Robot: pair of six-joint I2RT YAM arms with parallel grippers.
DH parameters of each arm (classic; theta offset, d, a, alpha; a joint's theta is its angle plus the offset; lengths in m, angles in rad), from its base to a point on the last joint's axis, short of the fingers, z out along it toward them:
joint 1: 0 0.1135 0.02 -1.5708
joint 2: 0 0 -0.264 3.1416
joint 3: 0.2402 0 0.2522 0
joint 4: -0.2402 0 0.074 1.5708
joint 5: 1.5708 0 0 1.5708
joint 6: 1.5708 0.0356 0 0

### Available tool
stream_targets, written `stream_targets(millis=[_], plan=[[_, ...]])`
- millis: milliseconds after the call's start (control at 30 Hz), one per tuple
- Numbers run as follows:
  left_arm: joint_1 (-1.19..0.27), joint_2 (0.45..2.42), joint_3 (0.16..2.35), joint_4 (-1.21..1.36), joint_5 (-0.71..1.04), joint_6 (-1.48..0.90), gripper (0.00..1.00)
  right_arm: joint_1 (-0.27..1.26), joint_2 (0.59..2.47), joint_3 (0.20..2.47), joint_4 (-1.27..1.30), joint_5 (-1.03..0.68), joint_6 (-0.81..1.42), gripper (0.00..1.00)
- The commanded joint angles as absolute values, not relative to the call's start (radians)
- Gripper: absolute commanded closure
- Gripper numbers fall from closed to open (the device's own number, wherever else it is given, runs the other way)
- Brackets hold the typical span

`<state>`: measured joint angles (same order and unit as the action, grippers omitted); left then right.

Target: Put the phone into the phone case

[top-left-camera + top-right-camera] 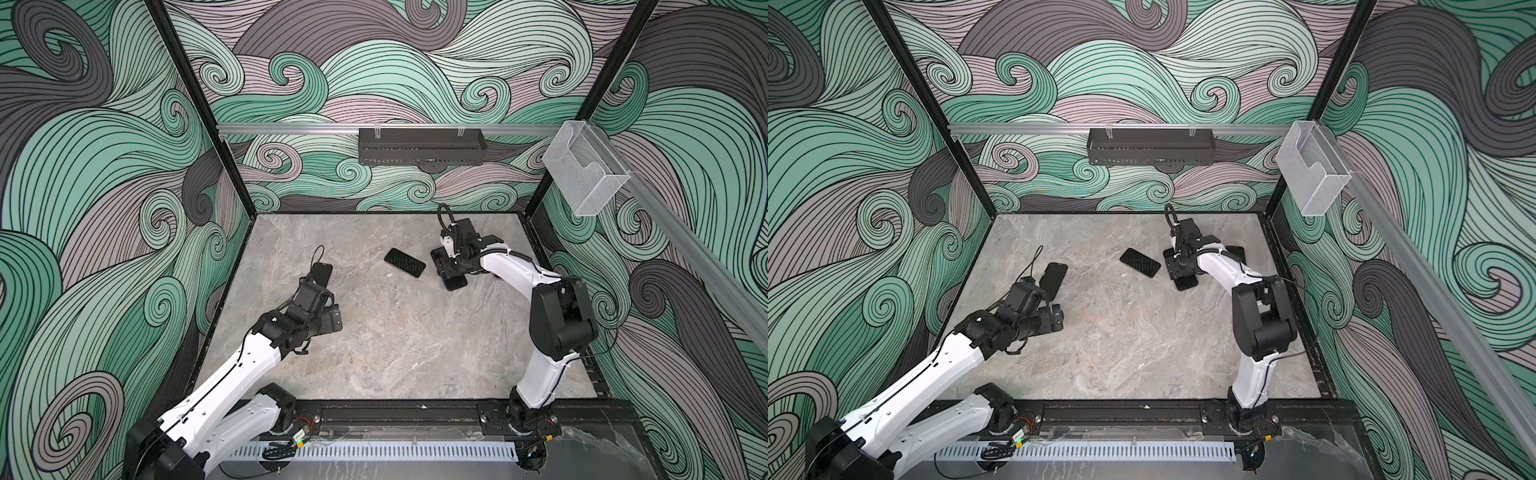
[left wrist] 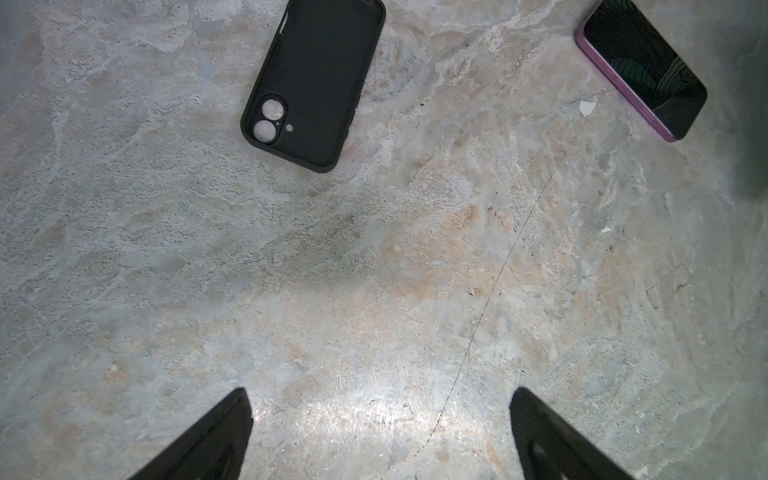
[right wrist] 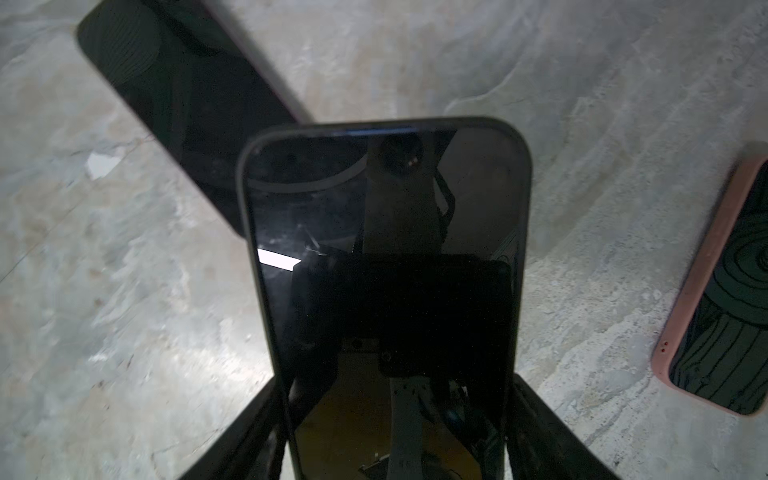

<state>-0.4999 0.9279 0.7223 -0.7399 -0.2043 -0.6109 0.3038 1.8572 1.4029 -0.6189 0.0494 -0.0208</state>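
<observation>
The dark-rimmed phone's far end (image 1: 439,254) is high above the tabletop, so the robot will lower the phone about 8 cm and move it about 8 cm outward before its right gripper lets go.
The empty black phone case (image 1: 322,272) (image 1: 1052,279) (image 2: 313,83) lies inside-up at the table's left, with its camera holes showing. My left gripper (image 1: 335,319) (image 1: 1055,318) (image 2: 380,436) hovers open just in front of it with nothing between its fingers. A purple-edged phone (image 1: 405,262) (image 1: 1140,262) (image 2: 642,70) (image 3: 187,104) lies screen-up in the middle. My right gripper (image 1: 446,266) (image 1: 1179,270) (image 3: 395,415) is shut on a second, dark-rimmed phone (image 1: 456,284) (image 1: 1185,282) (image 3: 384,249), gripping its long edges. In the right wrist view this phone's far end overlaps the purple-edged one.
A phone in a pink case (image 1: 1236,250) (image 3: 723,291) lies behind my right arm near the right wall. A black basket (image 1: 422,145) and a white mesh holder (image 1: 586,170) hang on the walls above the marbled table (image 1: 395,340). A small white chip (image 2: 587,107) lies near the purple-edged phone.
</observation>
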Motion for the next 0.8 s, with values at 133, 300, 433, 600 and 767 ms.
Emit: stream_targets(millis=[133, 300, 433, 600, 767], plan=[[-0.488, 0.929, 0.768, -0.755, -0.189, -0.582, 0.01, 0.216, 1.983, 1.543, -0.665, 0.111, 0.072, 0.73], [-0.486, 0.923, 0.769, -0.772, -0.190, -0.577, 0.01, 0.148, 2.068, 1.612, -0.678, 0.069, 0.095, 0.74], [-0.486, 0.921, 0.766, -0.777, -0.196, -0.577, 0.02, 0.115, 2.131, 1.670, -0.703, 0.059, 0.086, 0.74], [-0.483, 0.930, 0.763, -0.772, -0.196, -0.578, 0.01, 0.083, 2.198, 1.734, -0.736, 0.050, 0.087, 0.73], [-0.482, 0.942, 0.766, -0.774, -0.196, -0.577, 0.01, 0.057, 2.250, 1.782, -0.761, 0.029, 0.098, 0.71]])
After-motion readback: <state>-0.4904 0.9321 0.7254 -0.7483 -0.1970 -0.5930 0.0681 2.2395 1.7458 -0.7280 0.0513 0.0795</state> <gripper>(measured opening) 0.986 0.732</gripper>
